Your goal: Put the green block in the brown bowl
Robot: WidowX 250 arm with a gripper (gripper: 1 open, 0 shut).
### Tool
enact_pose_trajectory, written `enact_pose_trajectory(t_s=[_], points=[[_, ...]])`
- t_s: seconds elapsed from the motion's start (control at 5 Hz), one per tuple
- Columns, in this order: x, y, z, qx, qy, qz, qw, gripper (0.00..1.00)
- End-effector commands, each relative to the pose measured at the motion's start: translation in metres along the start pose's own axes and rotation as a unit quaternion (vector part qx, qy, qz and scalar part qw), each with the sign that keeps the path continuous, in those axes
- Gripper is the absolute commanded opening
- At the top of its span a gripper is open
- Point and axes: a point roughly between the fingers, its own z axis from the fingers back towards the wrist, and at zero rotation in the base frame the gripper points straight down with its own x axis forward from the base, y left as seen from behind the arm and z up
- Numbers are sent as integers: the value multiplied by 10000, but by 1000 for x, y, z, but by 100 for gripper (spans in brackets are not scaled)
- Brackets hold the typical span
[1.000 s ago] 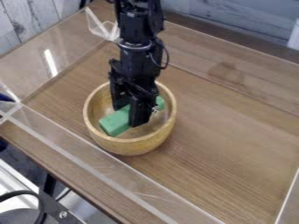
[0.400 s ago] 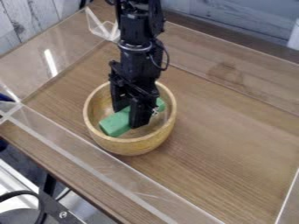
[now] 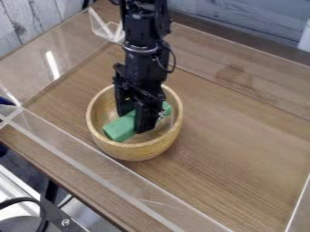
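Observation:
I should open my gripper now. The green block (image 3: 119, 126) sits low inside the bowl's rim, so it would stay in the brown bowl.
The brown bowl (image 3: 121, 144) sits on the wooden table toward the front left. Inside it lies the green block (image 3: 119, 126), its two ends showing and the middle hidden behind the fingers. My black gripper (image 3: 140, 112) reaches almost straight down into the bowl, shut on the green block. The arm rises from it toward the top of the view.
A clear plastic wall (image 3: 49, 145) rings the wooden table (image 3: 230, 136), with its near-left edge just in front of the bowl. Black cables (image 3: 31, 216) lie off the table at the bottom left.

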Motion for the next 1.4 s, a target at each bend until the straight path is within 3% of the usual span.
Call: enact_pose_trajectory(t_s=[0.0,0.4,0.6,1.2], points=[[9,3,14,122,-223,-23,9997,0],[10,3,14,108,-220,-18,9997,0],[8,3,22,84,-257,4,9996,100],[8,3,37,131,-441,78,9989,100]])
